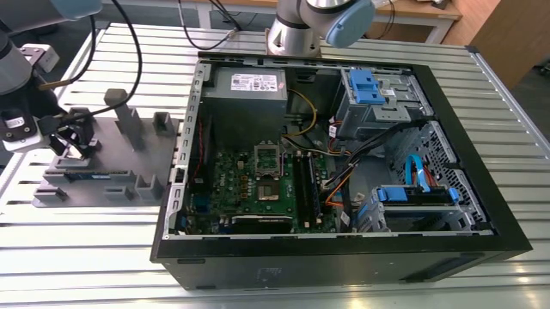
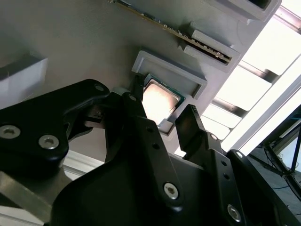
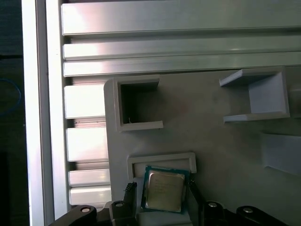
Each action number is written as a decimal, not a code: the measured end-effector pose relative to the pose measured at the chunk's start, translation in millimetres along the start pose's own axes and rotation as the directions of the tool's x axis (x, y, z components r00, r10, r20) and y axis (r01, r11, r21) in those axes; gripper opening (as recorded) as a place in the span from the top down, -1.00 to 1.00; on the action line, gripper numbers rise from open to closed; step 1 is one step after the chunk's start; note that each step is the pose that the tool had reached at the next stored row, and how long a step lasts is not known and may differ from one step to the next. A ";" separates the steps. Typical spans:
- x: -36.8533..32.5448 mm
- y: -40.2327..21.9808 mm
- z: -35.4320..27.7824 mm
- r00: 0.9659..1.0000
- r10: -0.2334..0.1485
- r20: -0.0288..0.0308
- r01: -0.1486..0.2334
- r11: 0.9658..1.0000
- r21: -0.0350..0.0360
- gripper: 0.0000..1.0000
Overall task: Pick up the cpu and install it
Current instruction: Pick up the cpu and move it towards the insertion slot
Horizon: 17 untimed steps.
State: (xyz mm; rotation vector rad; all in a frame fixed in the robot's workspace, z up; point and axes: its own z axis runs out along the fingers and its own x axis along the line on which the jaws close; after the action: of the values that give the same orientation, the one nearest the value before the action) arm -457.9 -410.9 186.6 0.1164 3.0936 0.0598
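I next need to grab the two open side edges with my gripper to install the cpu, since the raised tray side (image 3: 162, 160) hugs one end of the cpu (image 3: 163, 189).
The cpu (image 3: 163, 189) (image 2: 162, 96), a small square chip with a shiny metal top, lies flat in a shallow recess of the grey tray (image 1: 129, 187) (image 3: 211, 155). My gripper (image 3: 162, 187) (image 2: 163, 98) hangs low over it, open, with one black finger on each side of the chip. Neither pad is visibly pressing on the chip. In the exterior view the gripper (image 1: 73, 149) sits over the tray's end at that view's left.
A long dark memory stick (image 2: 188, 40) stands in a slot of the tray close by. Grey posts (image 1: 129, 122) rise from the tray. At the exterior view's right lies the open computer case (image 1: 447, 129), with the metal socket frame (image 1: 268, 158) on its green motherboard. Cables (image 1: 344, 174) cross inside.
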 end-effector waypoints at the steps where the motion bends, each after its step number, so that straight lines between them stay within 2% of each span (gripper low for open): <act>1: -0.9 0.1 0.1 1.000 0.000 0.000 0.000 1.000 0.000 -0.09; 12: -3.2 0.5 0.4 1.000 0.000 0.000 0.000 1.000 0.000 -0.09; 17: -4.7 2.7 0.8 1.000 0.000 0.000 0.000 1.000 0.000 -0.09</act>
State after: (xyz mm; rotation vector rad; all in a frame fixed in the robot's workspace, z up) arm -452.9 -408.5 186.1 0.1166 3.0936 0.0597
